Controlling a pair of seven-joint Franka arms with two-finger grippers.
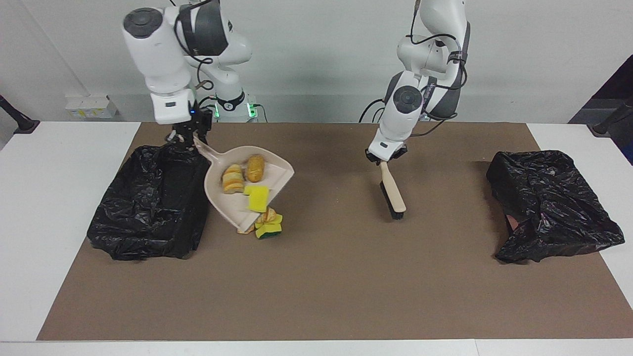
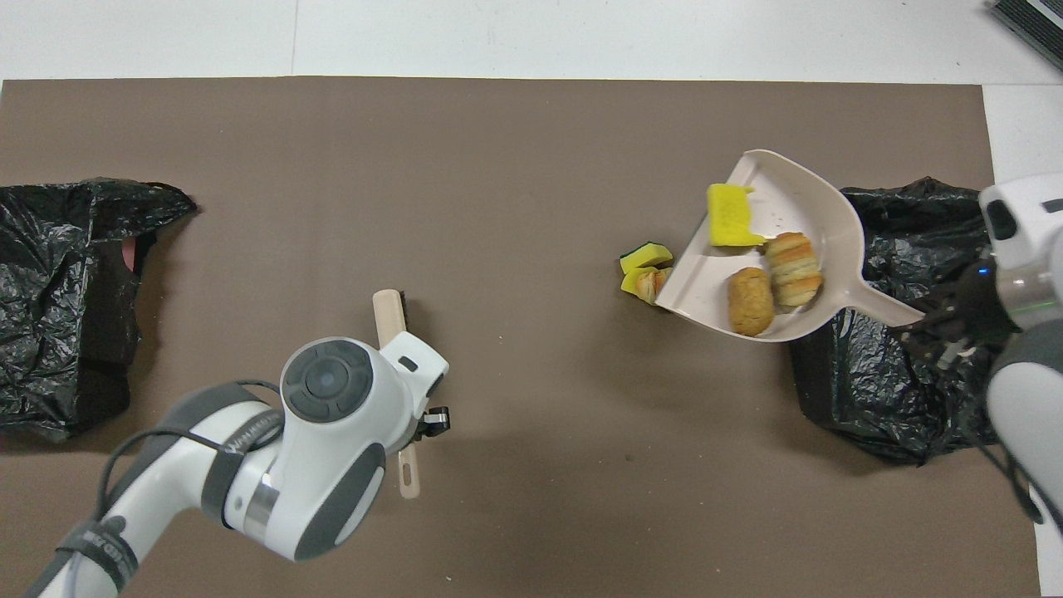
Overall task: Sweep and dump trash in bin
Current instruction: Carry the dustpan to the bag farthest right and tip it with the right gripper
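Note:
I need to keep holding the brush with my left gripper, because the brush head is still hanging above the brown mat, apart from its shadow. I should move it about 10 cm back over the mat and lower it about 2 cm first, then let go.
My right gripper is shut on the handle of the beige dustpan and holds it in the air, handle end over the black bin. In the pan lie three pieces of trash: a striped croissant, a brown lump and a yellow sponge chunk. More trash lies on the mat, partly hidden by the pan's lip. My left gripper is shut on the brush over the mat's middle.
A second crumpled black bag sits at the left arm's end of the table. The brown mat covers most of the white table.

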